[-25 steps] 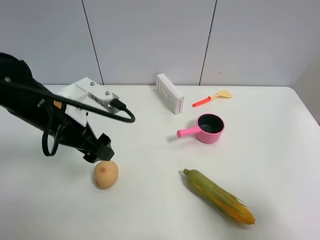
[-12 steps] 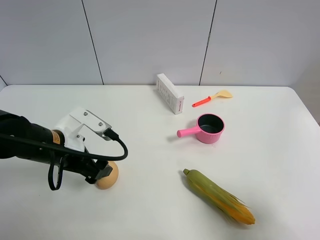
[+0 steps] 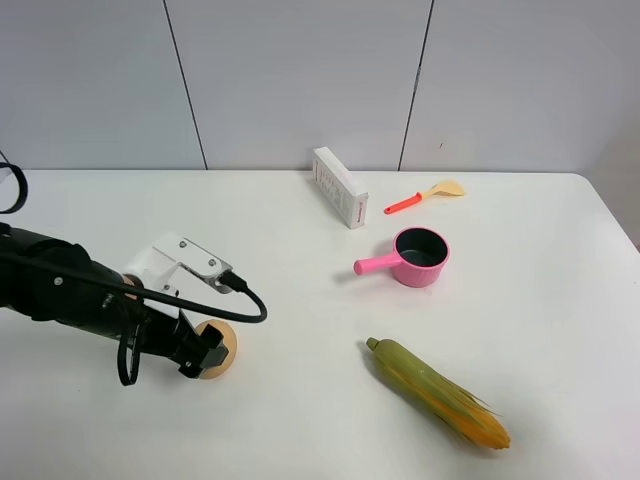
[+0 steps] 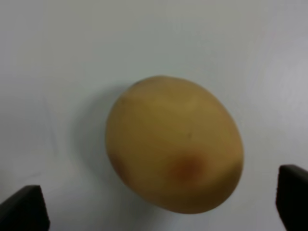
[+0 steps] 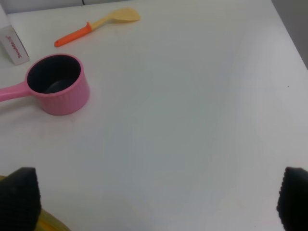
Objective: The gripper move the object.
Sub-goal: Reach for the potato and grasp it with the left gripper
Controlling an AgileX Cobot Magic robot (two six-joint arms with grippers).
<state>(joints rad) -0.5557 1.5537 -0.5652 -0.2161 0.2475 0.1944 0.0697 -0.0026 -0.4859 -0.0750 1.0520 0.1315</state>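
Note:
The object needs to move from its spot, so my left gripper will next pick it up by its rounded sides.
The object [image 3: 224, 342], a tan-orange egg shape with a reddish blotch, lies on the white table at the front left. Black fingers partly cover it in the high view. My left gripper [image 3: 207, 354] is down low at the object and open. In the left wrist view the object [image 4: 175, 144] fills the middle, and the left gripper [image 4: 159, 206] has one black fingertip [image 4: 23, 208] on either side of it, not touching. My right gripper [image 5: 156, 199] is open over bare table, well away from the object, and does not show in the high view.
A green-yellow corn cob [image 3: 437, 392] lies at the front right. A pink pot [image 3: 418, 256] stands mid-table and appears again in the right wrist view [image 5: 57, 84]. Behind it are a white box [image 3: 339, 187] and an orange-handled spatula [image 3: 424, 196].
The left arm came down and towards the table's front. Its gripper went from beside and above the object to low around it, jaws still wide. The object has not moved.

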